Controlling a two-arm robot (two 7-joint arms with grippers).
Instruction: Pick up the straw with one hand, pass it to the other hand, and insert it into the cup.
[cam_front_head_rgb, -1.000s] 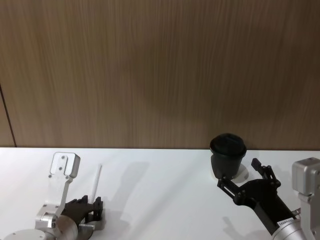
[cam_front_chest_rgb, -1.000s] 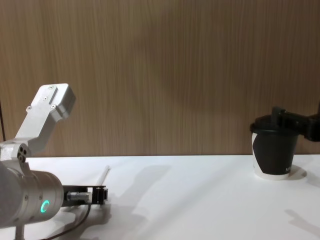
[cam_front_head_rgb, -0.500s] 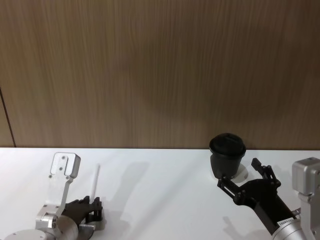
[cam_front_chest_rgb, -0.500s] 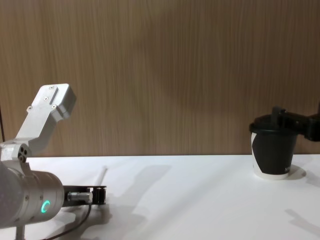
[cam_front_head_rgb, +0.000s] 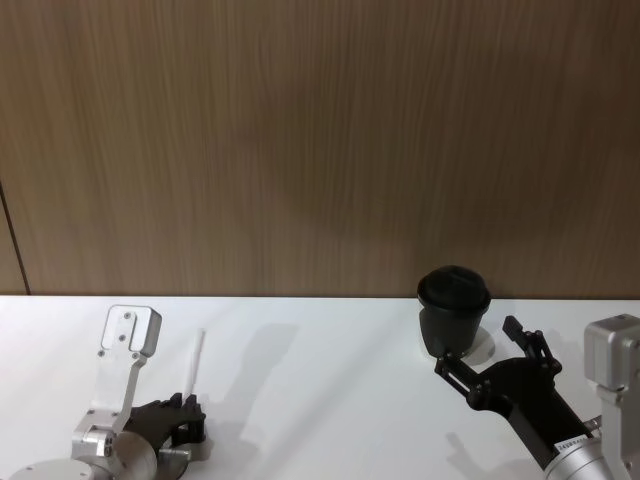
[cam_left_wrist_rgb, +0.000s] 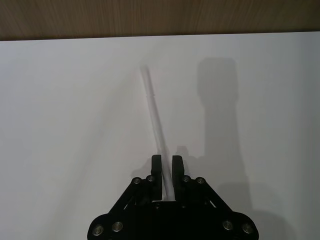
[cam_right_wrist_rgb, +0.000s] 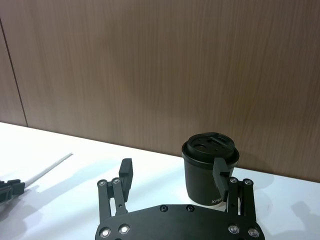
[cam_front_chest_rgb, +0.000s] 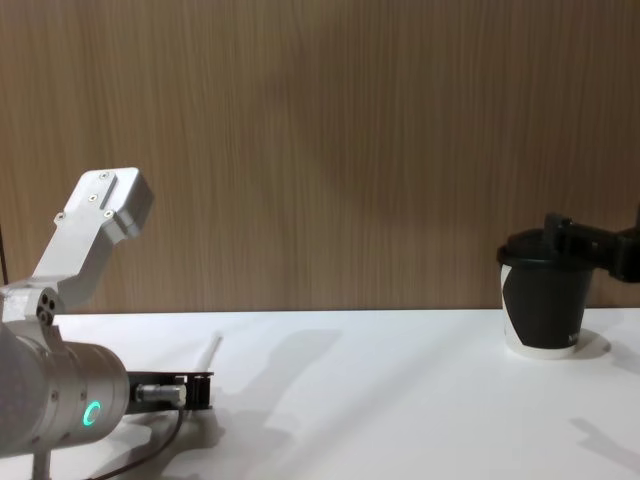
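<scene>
Next, my right gripper grabs the straw by its free half (cam_front_head_rgb: 195, 358) (cam_front_chest_rgb: 210, 353), since my left gripper's fingers already cover one end.
The straw (cam_front_head_rgb: 195, 360) is a thin white tube lying on the white table at the left, pointing away from me. My left gripper (cam_front_head_rgb: 185, 428), with its silver wrist and green ring, is low over the table and shut on the straw's near end; the left wrist view shows the straw (cam_left_wrist_rgb: 152, 100) running out from between the fingers of the left gripper (cam_left_wrist_rgb: 167, 167). The black lidded cup (cam_front_head_rgb: 455, 310) stands upright at the right. My right gripper (cam_front_head_rgb: 475, 345) hovers open just in front of it, one finger in front of the cup (cam_right_wrist_rgb: 207, 170) and the other off to its side, without touching it.
A wood-panelled wall (cam_front_head_rgb: 320, 150) rises along the table's far edge. The white table (cam_front_head_rgb: 320, 380) stretches bare between the straw and the cup. The left arm's silver link (cam_front_chest_rgb: 95, 225) rises above the left gripper (cam_front_chest_rgb: 200, 388).
My left gripper has closed further on the straw's near end, and the straw's far tip has shifted a little. The right gripper and the cup have stayed put.
</scene>
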